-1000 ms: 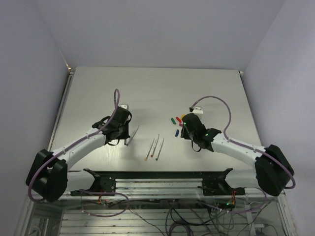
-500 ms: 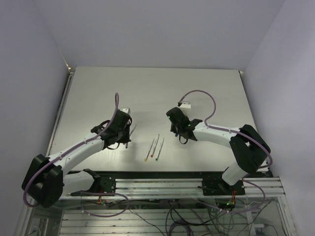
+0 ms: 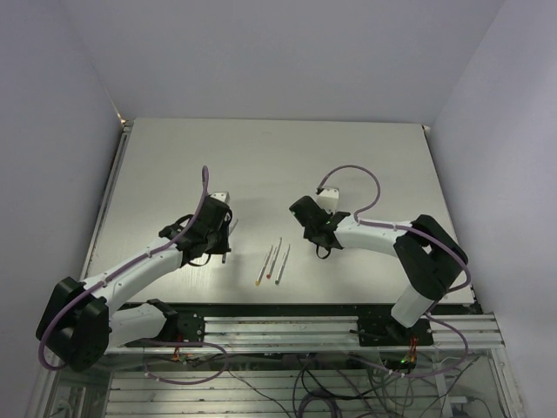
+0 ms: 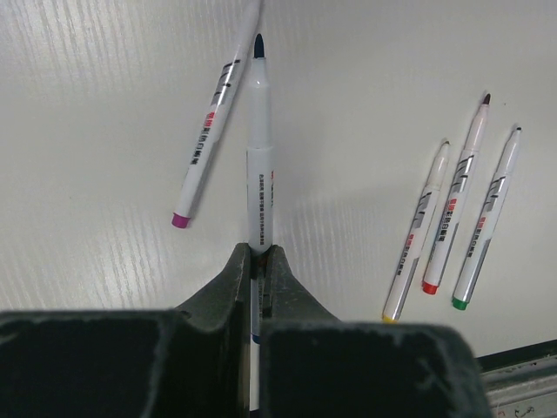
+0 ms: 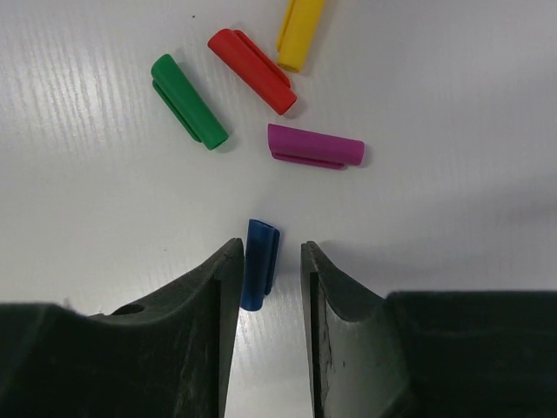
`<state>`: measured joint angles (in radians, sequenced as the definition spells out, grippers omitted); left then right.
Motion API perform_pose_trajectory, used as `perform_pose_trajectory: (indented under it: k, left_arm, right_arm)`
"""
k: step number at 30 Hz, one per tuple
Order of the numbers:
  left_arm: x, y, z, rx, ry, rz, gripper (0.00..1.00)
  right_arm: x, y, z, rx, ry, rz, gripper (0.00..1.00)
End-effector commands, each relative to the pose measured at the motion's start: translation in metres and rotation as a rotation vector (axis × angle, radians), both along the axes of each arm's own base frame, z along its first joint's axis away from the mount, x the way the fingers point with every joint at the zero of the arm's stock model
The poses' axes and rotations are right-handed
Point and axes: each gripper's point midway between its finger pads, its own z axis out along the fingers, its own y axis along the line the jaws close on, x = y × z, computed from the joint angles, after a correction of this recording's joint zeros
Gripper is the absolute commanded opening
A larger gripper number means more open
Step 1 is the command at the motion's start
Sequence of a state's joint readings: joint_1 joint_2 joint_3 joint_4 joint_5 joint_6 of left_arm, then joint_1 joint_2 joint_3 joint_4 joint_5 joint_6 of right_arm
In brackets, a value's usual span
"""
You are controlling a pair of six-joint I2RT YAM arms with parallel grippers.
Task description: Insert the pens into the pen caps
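My right gripper closes on the blue pen cap (image 5: 259,263) now, since the cap lies lengthwise between the gripper's low fingers, away from other caps.
My left gripper (image 4: 258,257) is shut on a pale pen (image 4: 260,174) whose dark blue tip points away from me, above the table. A magenta-ended pen (image 4: 213,122) lies just left of it. Three more pens, ended yellow (image 4: 420,235), red (image 4: 457,196) and green (image 4: 487,218), lie to the right. My right gripper (image 5: 271,252) is open low over the table. The blue pen cap (image 5: 259,263) lies between its fingers, close to the left one. Beyond it lie the green (image 5: 188,101), red (image 5: 251,70), yellow (image 5: 300,33) and magenta (image 5: 315,146) caps.
In the top view the three loose pens (image 3: 272,261) lie between my left gripper (image 3: 214,230) and right gripper (image 3: 312,228), near the front edge of the table (image 3: 278,157). The right arm covers the caps there.
The right arm has swung left and settled over the caps, its jaws widening around the blue cap. The left gripper shifted slightly with its pen still held.
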<state>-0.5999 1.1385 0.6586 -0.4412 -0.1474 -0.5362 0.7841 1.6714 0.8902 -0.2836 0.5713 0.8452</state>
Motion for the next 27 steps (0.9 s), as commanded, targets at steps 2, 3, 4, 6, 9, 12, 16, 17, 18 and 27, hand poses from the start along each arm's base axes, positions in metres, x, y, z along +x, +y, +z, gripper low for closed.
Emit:
perform_pose_trajectory:
  k: [2,3,4,6,9,12,16,17,18,27]
  left_arm:
    - [0.000,-0.008,0.002,-0.032,-0.007,-0.014,0.07]
    - [0.000,-0.007,0.002,-0.030,-0.005,-0.014,0.07]
    - [-0.001,-0.007,0.001,-0.028,-0.003,-0.014,0.07]
    - [-0.001,-0.007,0.000,-0.028,0.000,-0.013,0.07]
    - [-0.001,-0.007,-0.001,-0.029,0.001,-0.012,0.07]
    - [-0.001,-0.007,-0.001,-0.027,0.002,-0.011,0.07]
    - [-0.001,-0.008,-0.001,-0.028,0.005,-0.013,0.07]
    - [-0.001,-0.008,-0.001,-0.029,0.005,-0.012,0.07]
    - [0.000,-0.008,-0.001,-0.030,0.004,-0.010,0.07]
    - [0.002,-0.012,-0.001,-0.036,0.005,-0.014,0.07]
  right_arm:
    - [0.005,0.001,-0.001,-0.009,-0.016,-0.032,0.33]
    - [0.005,0.001,-0.003,-0.012,-0.014,-0.033,0.33]
    - [0.005,0.001,-0.004,-0.014,-0.011,-0.032,0.33]
    - [0.006,0.002,-0.007,-0.019,-0.005,-0.029,0.33]
    - [0.004,0.002,-0.013,-0.021,0.008,-0.030,0.33]
    - [0.001,0.002,-0.017,-0.017,0.025,-0.031,0.31]
    - [-0.006,0.000,-0.023,-0.017,0.058,-0.038,0.27]
    - [-0.008,-0.002,-0.023,-0.023,0.069,-0.043,0.24]
    - [-0.011,-0.004,-0.024,-0.027,0.081,-0.048,0.21]
    - [-0.026,-0.021,-0.012,-0.045,0.087,-0.078,0.00]
